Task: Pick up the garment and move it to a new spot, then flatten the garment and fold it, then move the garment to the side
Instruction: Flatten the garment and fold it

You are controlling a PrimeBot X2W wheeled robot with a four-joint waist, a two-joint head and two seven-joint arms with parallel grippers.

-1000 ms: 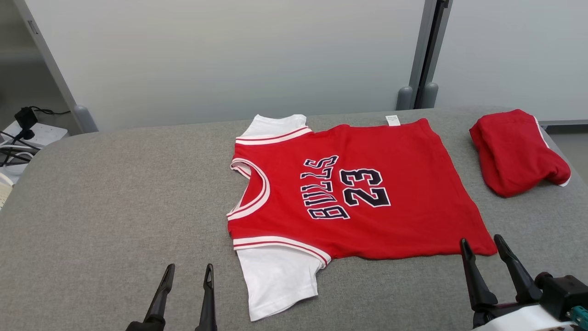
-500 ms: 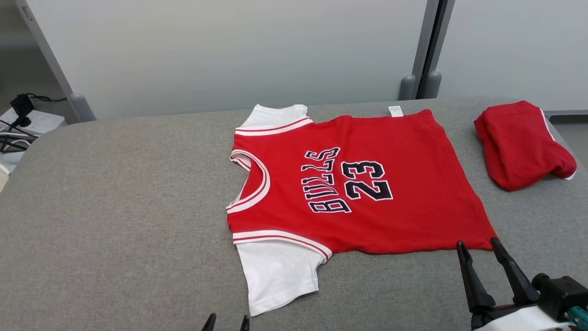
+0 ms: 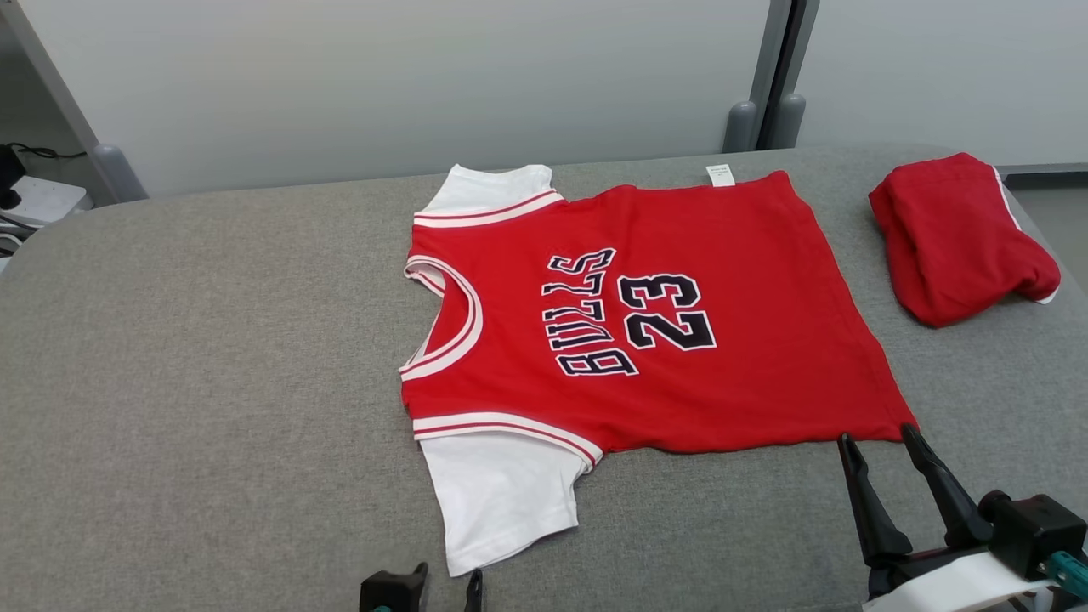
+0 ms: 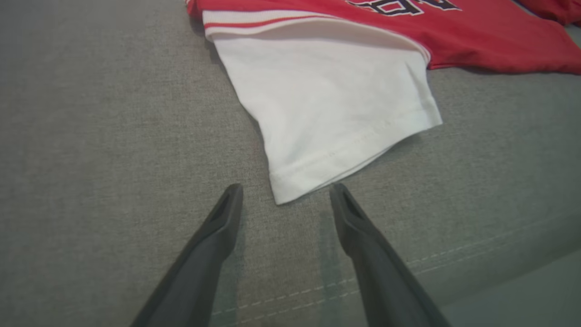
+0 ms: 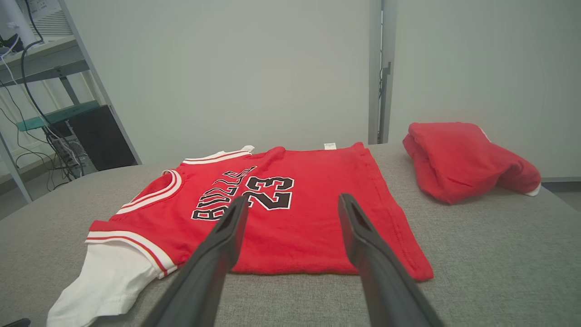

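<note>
The red jersey [image 3: 663,326] is spread wide and flat, so my left gripper should next grab the pointed hem corner of its white sleeve [image 3: 455,569], where the cloth gets narrow.
The garment [image 3: 731,340] is a red jersey with white sleeves and "BULLS 23" printed on it. It lies spread flat on the grey padded table [image 3: 212,340], neck to the left. My left gripper [image 3: 446,588] is open at the table's near edge. In the left wrist view the left gripper [image 4: 285,193] has the corner of the near white sleeve [image 4: 336,104] right at the gap between its fingertips. My right gripper [image 3: 875,435] is open with its tips at the jersey's near right hem corner. In the right wrist view this gripper [image 5: 292,200] hovers in front of the jersey [image 5: 290,227], holding nothing.
A second red garment [image 3: 956,238] lies folded at the table's far right, apart from the jersey. Grey wall panels stand behind the table. A power strip with cables [image 3: 34,200] sits off the left edge. The table's stitched front seam [image 4: 454,263] runs just under the left fingers.
The head camera has shifted, so everything sits higher in the picture. My left gripper has moved right, up to the near sleeve's corner. The right gripper stays by the hem corner.
</note>
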